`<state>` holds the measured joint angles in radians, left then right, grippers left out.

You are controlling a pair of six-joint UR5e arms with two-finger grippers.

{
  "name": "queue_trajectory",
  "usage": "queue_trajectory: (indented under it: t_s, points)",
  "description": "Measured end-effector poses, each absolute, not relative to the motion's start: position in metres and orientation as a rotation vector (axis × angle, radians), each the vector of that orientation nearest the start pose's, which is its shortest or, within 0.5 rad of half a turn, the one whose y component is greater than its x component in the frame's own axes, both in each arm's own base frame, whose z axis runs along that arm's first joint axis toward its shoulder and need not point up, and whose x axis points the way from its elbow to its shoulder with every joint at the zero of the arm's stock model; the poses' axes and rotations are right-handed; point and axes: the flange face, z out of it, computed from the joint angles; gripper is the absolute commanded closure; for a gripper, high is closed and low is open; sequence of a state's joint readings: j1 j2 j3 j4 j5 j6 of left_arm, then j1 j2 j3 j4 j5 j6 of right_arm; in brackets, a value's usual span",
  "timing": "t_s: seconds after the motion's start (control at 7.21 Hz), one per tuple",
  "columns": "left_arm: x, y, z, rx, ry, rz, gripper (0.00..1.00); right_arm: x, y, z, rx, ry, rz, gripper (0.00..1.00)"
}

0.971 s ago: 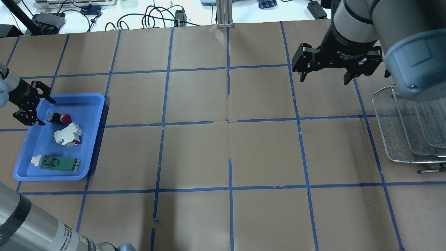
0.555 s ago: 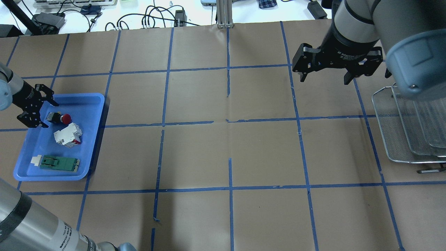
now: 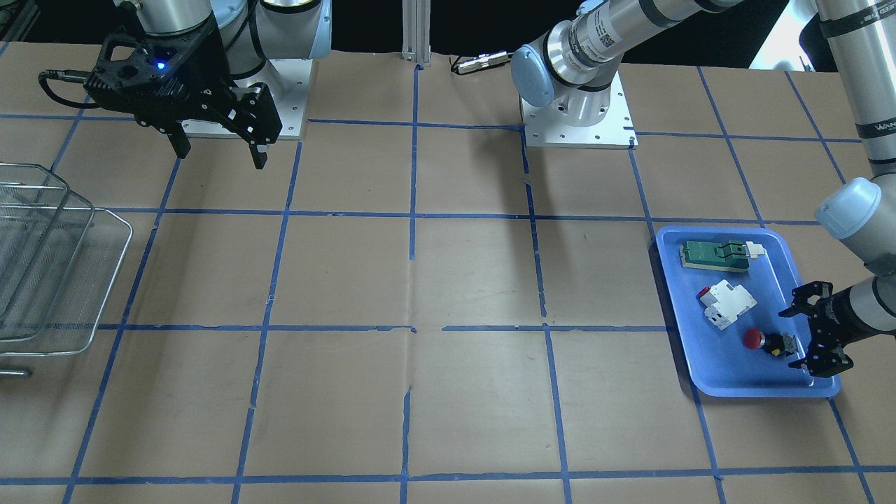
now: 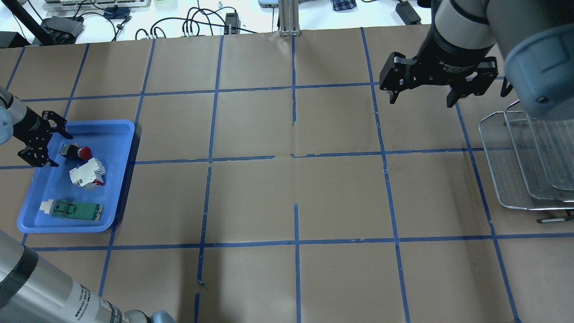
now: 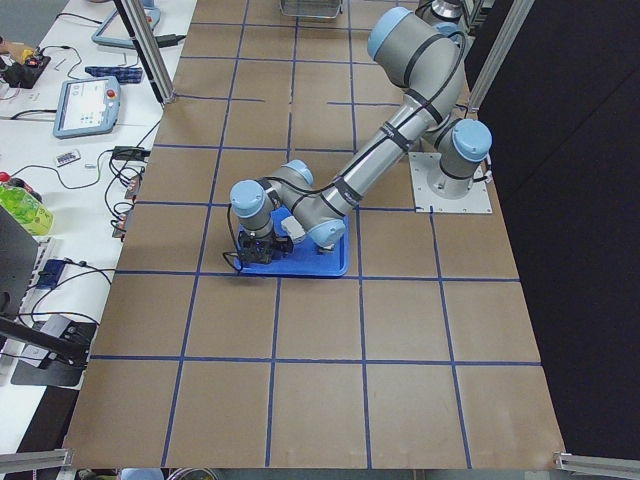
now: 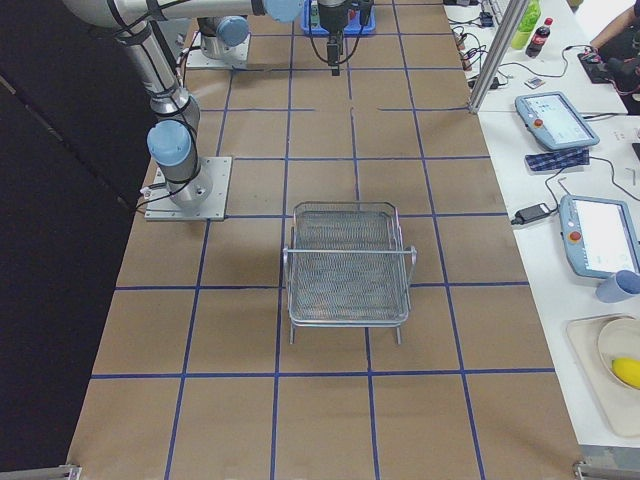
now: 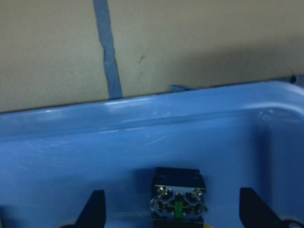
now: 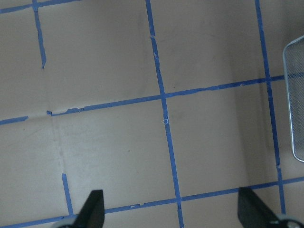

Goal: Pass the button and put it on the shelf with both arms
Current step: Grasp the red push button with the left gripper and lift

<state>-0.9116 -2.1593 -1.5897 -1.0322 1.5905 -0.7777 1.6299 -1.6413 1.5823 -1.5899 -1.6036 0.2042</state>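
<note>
The left gripper's fingers reach down beside the button's rear end (image 3: 787,344), low in the blue tray (image 3: 731,365), so the gripper is ready to close on the button.
The button (image 4: 77,152), with a red cap and a black body, lies on its side in the blue tray (image 4: 114,134). It also shows in the front view (image 3: 764,341) and, from its rear, in the left wrist view (image 7: 178,202). My left gripper (image 4: 62,150) is open and low over the tray, its fingers on either side of the button's rear end without touching it. My right gripper (image 4: 421,102) is open and empty above the table, left of the wire-mesh shelf (image 4: 506,179). The shelf also shows in the exterior right view (image 6: 348,265).
The tray also holds a white block with a red tab (image 4: 87,172) and a flat green part (image 4: 74,210), both on the near side of the button. The shelf stands at the top view's right edge. Cables and devices lie beyond the far edge.
My left gripper has shifted slightly at the button's rear, first toward it, then a little nearer me. My right gripper has drifted slightly right. Both stay open.
</note>
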Motion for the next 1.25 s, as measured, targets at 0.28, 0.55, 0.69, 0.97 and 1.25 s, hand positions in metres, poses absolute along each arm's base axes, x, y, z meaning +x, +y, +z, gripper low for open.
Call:
queue_trajectory:
  t_s: [0.28,0.55,0.69,0.97,1.25]
  points:
    - [0.295,-0.593,0.182,-2.053,2.345,0.119,0.77,0.156,-0.464,0.522,0.236,3.165,-0.004,0.00]
    - [0.295,-0.593,0.181,-2.057,2.347,0.121,1.00,0.156,-0.465,0.522,0.244,3.167,0.024,0.00]
    - [0.295,-0.594,0.182,-2.057,2.353,0.118,1.00,0.155,-0.465,0.522,0.247,3.167,0.026,0.00]
    - [0.294,-0.596,0.190,-2.065,2.372,0.100,1.00,0.152,-0.467,0.522,0.246,3.167,0.027,0.00]
    - [0.291,-0.596,0.208,-2.060,2.380,0.067,1.00,0.152,-0.467,0.522,0.146,3.159,0.035,0.00]
